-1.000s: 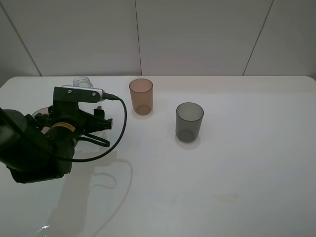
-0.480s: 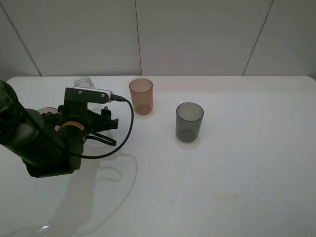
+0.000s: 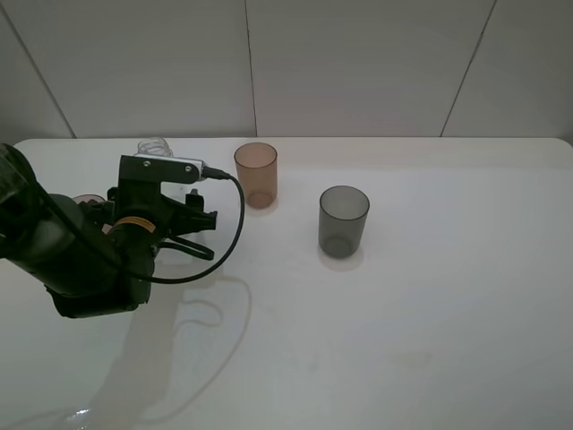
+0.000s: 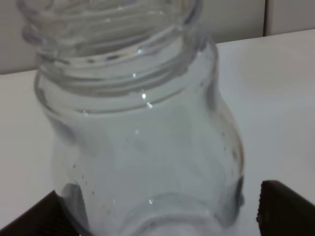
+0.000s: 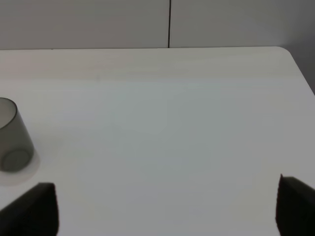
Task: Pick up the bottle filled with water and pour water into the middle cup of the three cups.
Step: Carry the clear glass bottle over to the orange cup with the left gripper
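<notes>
My left gripper grabs the bottle by its body next, which leaves the bottle's uncapped opening free to pour into the middle cup.
The clear bottle fills the left wrist view, uncapped, between the two fingertips of my left gripper. The jaws stand open either side of it, with a small gap on one side. In the high view only the bottle's top shows behind my left arm. The amber-orange middle cup stands right of the bottle. The smoky grey cup stands further right and nearer. The pinkish-brown cup is mostly hidden behind the arm. My right gripper is open and empty.
The white table has a tiled wall behind its far edge. The right wrist view shows the grey cup at its edge and the table's far right corner. The right arm is out of the high view.
My left arm has moved right and towards the back of the table, closing in on the bottle. The cups have not moved.
</notes>
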